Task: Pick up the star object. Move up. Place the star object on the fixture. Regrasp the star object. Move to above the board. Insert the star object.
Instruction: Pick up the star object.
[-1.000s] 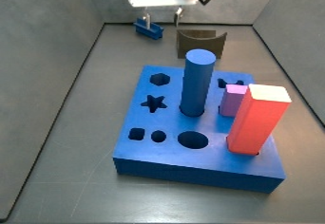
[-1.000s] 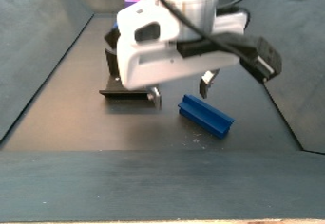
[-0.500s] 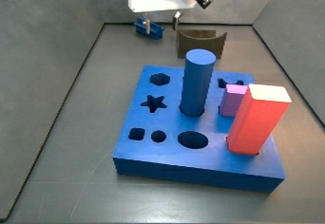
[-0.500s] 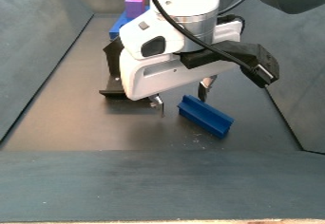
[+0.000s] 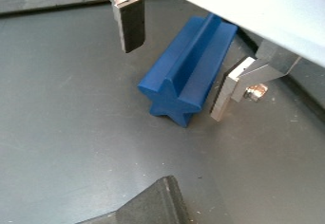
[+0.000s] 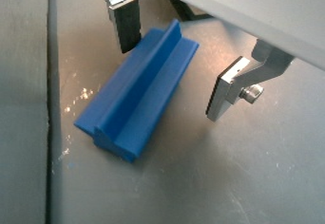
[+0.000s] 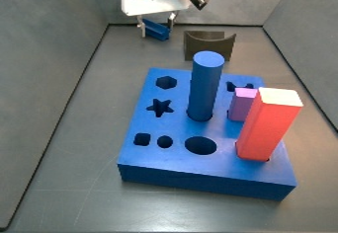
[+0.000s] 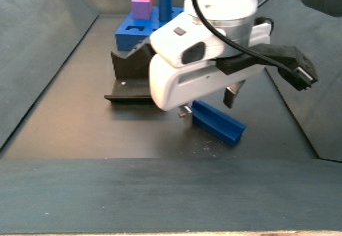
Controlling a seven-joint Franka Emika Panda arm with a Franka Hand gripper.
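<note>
The gripper picks up the star object by its long ridged sides next, leaving the star object's star-shaped end [image 5: 173, 104] free to enter the board.
The star object [image 5: 188, 66] is a slim dark-blue peg lying flat on the grey floor; it also shows in a wrist view [image 6: 137, 100]. My gripper [image 5: 181, 57] is open and straddles it, one finger on each side, with the far finger close against the peg's side. In a side view the gripper [image 8: 205, 105] is low over the peg [image 8: 225, 127], beside the fixture [image 8: 130, 86]. In a side view the gripper [image 7: 161, 23] is at the back, left of the fixture [image 7: 208, 41] and behind the board [image 7: 169, 138]. The board's star hole [image 7: 160, 107] is open.
On the board stand a thick round blue cylinder [image 7: 205, 84], a purple block [image 7: 243, 105] and a tall red block [image 7: 270, 124]. Grey walls close in the floor on both sides. A dark edge of the fixture [image 5: 152, 204] shows near the peg in a wrist view.
My gripper has moved sideways and down over the star peg, so its open fingers now straddle it. The peg has not moved.
</note>
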